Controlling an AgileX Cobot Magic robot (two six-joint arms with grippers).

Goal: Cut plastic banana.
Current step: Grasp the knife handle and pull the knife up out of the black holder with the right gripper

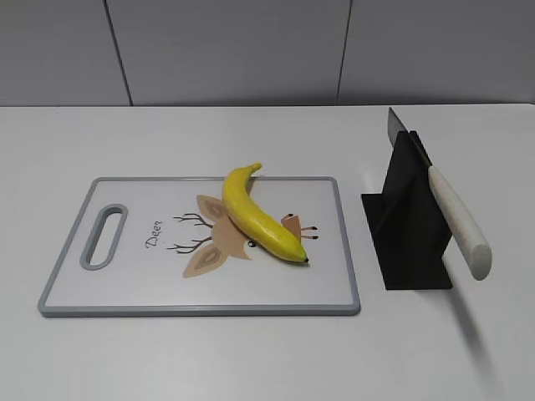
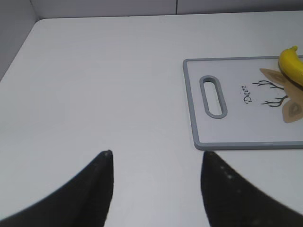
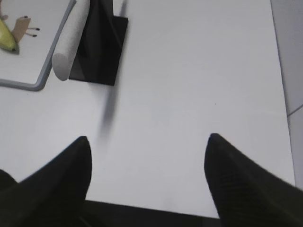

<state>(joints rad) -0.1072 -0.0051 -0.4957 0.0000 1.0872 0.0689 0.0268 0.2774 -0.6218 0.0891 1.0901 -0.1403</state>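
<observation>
I will next grab the knife by its grey handle with my right gripper to cut the plastic banana point(image 1: 259, 215).
The plastic banana point(image 1: 259, 215), glossy yellow and whole, lies diagonally on the white cutting board point(image 1: 125, 288) with a deer drawing. Its stem end shows in the left wrist view point(image 2: 292, 64) and its tip in the right wrist view point(image 3: 6, 39). A knife with a white handle point(image 1: 458, 220) rests slanted in a black stand point(image 1: 410, 225); both also show in the right wrist view point(image 3: 68, 45). My left gripper point(image 2: 156, 158) is open and empty over bare table left of the board. My right gripper point(image 3: 147, 142) is open and empty over bare table right of the stand. Neither gripper shows in the exterior view.
The board point(image 2: 236, 142) has a grey rim and a handle slot point(image 2: 213, 96) on its left side. The white table point(image 1: 251, 359) ends at a grey wall behind, and its near edge point(image 3: 156, 205) shows below my right gripper.
</observation>
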